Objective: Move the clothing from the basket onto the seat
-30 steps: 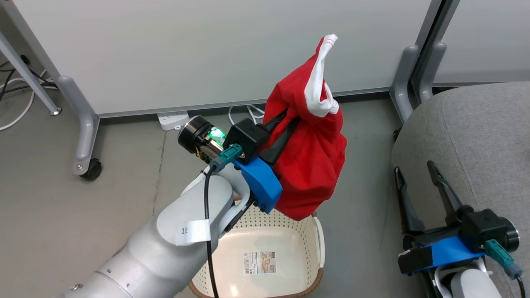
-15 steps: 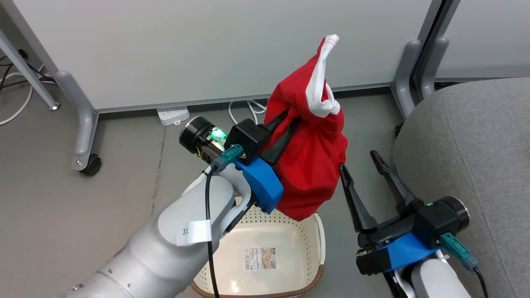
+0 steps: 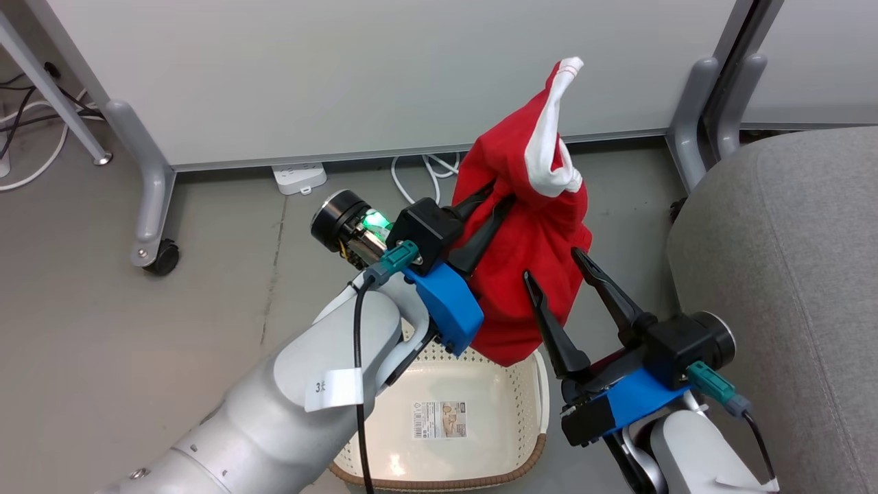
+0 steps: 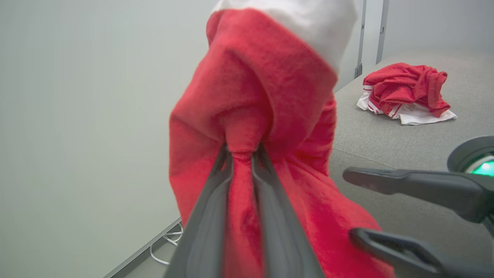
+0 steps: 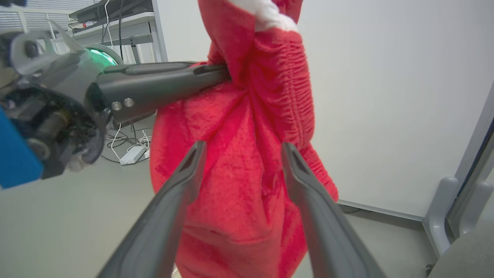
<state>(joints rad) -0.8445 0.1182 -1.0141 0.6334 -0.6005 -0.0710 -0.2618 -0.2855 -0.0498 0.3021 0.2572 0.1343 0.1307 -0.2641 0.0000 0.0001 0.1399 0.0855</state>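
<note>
My right gripper grabs the red garment by its hanging lower folds next, to carry it onto the seat (image 3: 789,274).
A red garment with white trim (image 3: 528,226) hangs in the air above the cream basket (image 3: 528,425), pinched by my left gripper (image 3: 504,195), which is shut on it (image 4: 241,150). My right gripper (image 3: 554,264) is open just to the garment's right, its fingers reaching its lower half; the cloth (image 5: 247,162) fills the gap between them in the right wrist view. The basket's floor shows only a label. A second red and white garment (image 4: 405,94) lies crumpled on the grey seat (image 3: 789,274), which stands to the right.
White partition panels on grey feet (image 3: 147,199) stand behind, with a power strip (image 3: 300,178) and cables on the floor at their base. A wheeled foot (image 3: 161,257) sits at the left. Grey floor spreads left of the basket.
My right gripper has swung left from beside the seat to the hanging garment, still open. The head camera has shifted slightly, while the left gripper keeps holding the garment.
</note>
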